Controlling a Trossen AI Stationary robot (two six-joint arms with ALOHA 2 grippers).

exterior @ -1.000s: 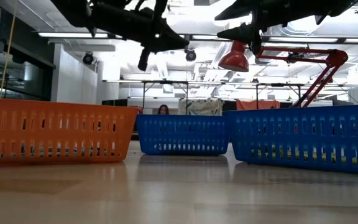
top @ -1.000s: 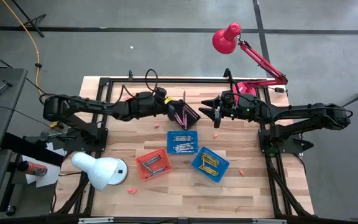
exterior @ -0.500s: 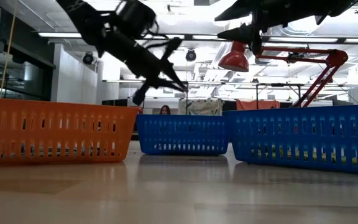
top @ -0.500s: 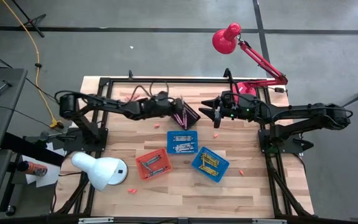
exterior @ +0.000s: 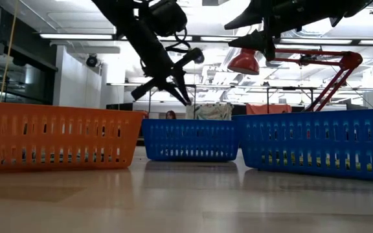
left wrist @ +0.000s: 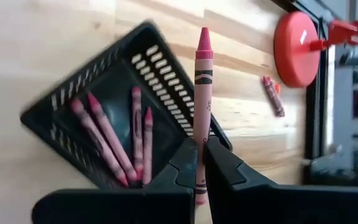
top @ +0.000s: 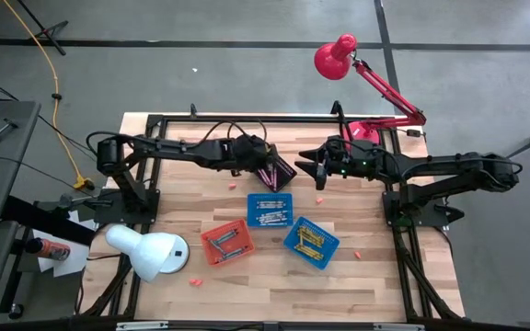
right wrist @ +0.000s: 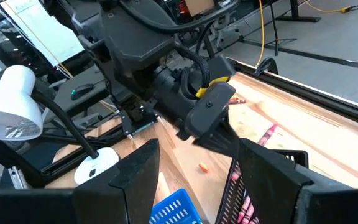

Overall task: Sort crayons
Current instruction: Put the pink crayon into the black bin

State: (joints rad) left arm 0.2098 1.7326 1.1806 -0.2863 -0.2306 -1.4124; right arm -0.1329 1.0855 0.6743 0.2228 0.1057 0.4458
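The left gripper should stay closed on the pink crayon until the robot lowers it about 7 cm, because the crayon is still too high above the black basket to let go.
My left gripper (top: 265,165) is shut on a pink crayon (left wrist: 202,93) and hangs just above the black mesh basket (top: 281,169). That basket (left wrist: 114,81) holds several pink crayons (left wrist: 120,140) lying on its floor. In the right wrist view the left gripper (right wrist: 219,134) and the crayon's tip (right wrist: 267,134) show over the basket's rim. My right gripper (top: 305,168) is open and empty, in the air just right of the black basket. Its fingers (right wrist: 135,174) stand wide apart. My left gripper pinches the pink crayon's lower part (left wrist: 199,152) between its two fingers, which lie across the stick. The blunt end sticks out a little behind the fingers and the pointed tip (left wrist: 203,34) reaches forward past the basket's rim. The crayon is lifted clear.
Two blue baskets (top: 270,210) (top: 311,242) and an orange basket (top: 226,242) with crayons stand toward the near side. Loose crayons lie on the wood (top: 323,198) (top: 357,253) (top: 194,281) (left wrist: 272,96). A white lamp (top: 150,250) stands near left, a red lamp (top: 366,129) far right.
My left gripper has shifted the pink crayon a little sideways above the black basket. It has come down and tipped its fingers downward. My right gripper has kept still.
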